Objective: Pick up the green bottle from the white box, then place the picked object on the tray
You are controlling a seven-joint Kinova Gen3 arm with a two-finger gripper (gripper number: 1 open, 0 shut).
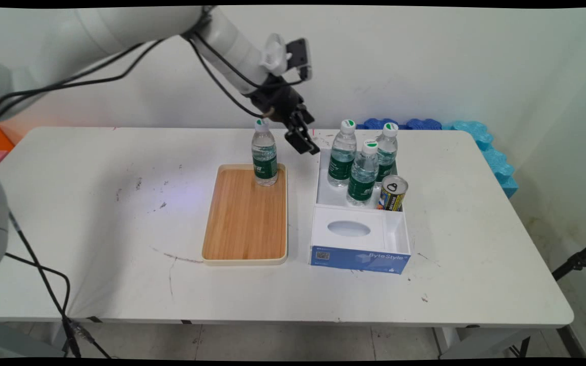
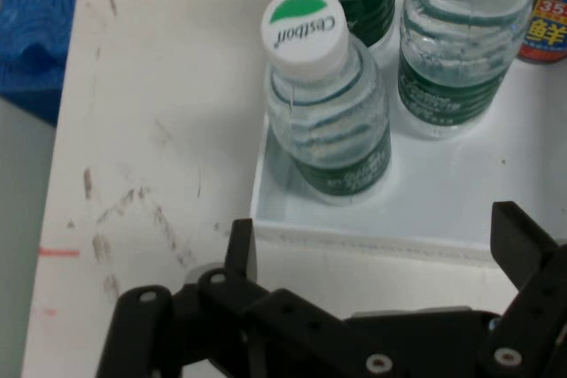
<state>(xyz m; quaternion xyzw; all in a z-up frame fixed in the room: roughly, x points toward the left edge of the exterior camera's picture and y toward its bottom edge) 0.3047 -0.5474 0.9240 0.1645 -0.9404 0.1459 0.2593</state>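
Note:
My gripper should stand the clear water bottle on the wooden tray (image 1: 244, 229). It needs to reach the bottle and hold it by its green-labelled body (image 1: 340, 167).
My gripper (image 1: 307, 145) hangs open and empty above the table, between a water bottle (image 1: 264, 157) standing on the far end of a wooden tray (image 1: 244, 229) and a white box (image 1: 359, 244) to the right. The box holds three green-labelled water bottles (image 1: 343, 155) (image 1: 363, 175) (image 1: 386, 152) and a drink can (image 1: 392, 193). In the hand view the gripper (image 2: 381, 245) is just outside the box's wall (image 2: 372, 238). The nearest bottle (image 2: 328, 112), with a white and green cap, stands just inside that wall. Two more bottles (image 2: 465, 42) and the can (image 2: 549, 19) stand behind it.
The box's near part has a white lid with an oval cutout (image 1: 349, 229) and a blue front. Blue foam mats (image 1: 486, 145) lie along the table's far right edge. Black cables hang from the arm at the left.

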